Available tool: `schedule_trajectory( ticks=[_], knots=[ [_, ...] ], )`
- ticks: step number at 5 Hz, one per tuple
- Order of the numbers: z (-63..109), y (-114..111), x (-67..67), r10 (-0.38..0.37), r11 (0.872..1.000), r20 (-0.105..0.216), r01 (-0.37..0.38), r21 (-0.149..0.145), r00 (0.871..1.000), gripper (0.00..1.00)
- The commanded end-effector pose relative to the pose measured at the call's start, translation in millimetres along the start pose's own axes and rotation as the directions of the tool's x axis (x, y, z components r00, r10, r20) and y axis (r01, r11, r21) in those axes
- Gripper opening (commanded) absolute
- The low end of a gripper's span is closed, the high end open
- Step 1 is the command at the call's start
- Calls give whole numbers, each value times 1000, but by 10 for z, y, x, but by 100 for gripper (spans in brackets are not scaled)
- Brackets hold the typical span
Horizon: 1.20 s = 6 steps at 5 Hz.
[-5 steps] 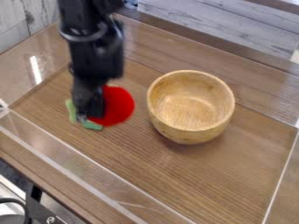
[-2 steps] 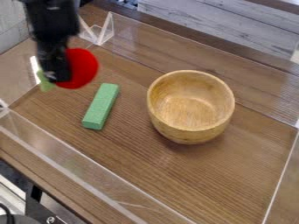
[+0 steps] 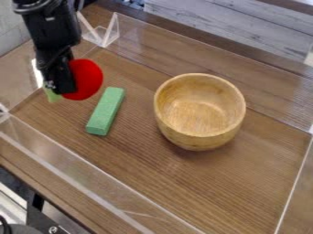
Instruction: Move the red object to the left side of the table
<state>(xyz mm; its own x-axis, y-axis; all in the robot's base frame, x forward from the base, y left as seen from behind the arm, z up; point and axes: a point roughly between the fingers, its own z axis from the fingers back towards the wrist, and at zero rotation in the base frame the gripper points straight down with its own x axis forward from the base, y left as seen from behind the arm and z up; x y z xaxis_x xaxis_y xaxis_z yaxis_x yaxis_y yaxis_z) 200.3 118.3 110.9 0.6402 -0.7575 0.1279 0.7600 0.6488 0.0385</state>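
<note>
My gripper should keep holding the red object until I bring it down onto the table, because the red object (image 3: 84,80) is still above the dark wood table.
The red object (image 3: 82,79) is a round bright-red toy with a light-green stem piece showing at its left edge. It hangs just above the left part of the dark wood table (image 3: 184,174). My black gripper (image 3: 60,82) points straight down and is shut on the red object from above, partly hiding its left side.
A green rectangular block (image 3: 105,111) lies on the table just right of and below the held toy. A wooden bowl (image 3: 199,111) stands right of centre. Clear acrylic walls (image 3: 73,169) edge the tabletop on all sides.
The gripper has carried the red object from beside the green block leftward and slightly back. The block, hidden before, now lies uncovered. The bowl has not moved.
</note>
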Motion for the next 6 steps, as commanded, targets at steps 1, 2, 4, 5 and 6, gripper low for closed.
schedule_trajectory(
  ticks=[1, 2, 4, 5, 6],
  knots=[
    [11, 207, 24, -27, 999, 40, 26, 25, 999, 0],
    [-91, 339, 12, -47, 999, 71, 47, -1, 996, 0],
    [-405, 758, -166, 114, 993, 94, -112, -21, 989, 0],
    [-439, 835, -220, 171, 985, 114, -168, -39, 979, 0],
    [-476, 894, -251, 229, 973, 134, -222, -66, 964, 0]
  ],
)
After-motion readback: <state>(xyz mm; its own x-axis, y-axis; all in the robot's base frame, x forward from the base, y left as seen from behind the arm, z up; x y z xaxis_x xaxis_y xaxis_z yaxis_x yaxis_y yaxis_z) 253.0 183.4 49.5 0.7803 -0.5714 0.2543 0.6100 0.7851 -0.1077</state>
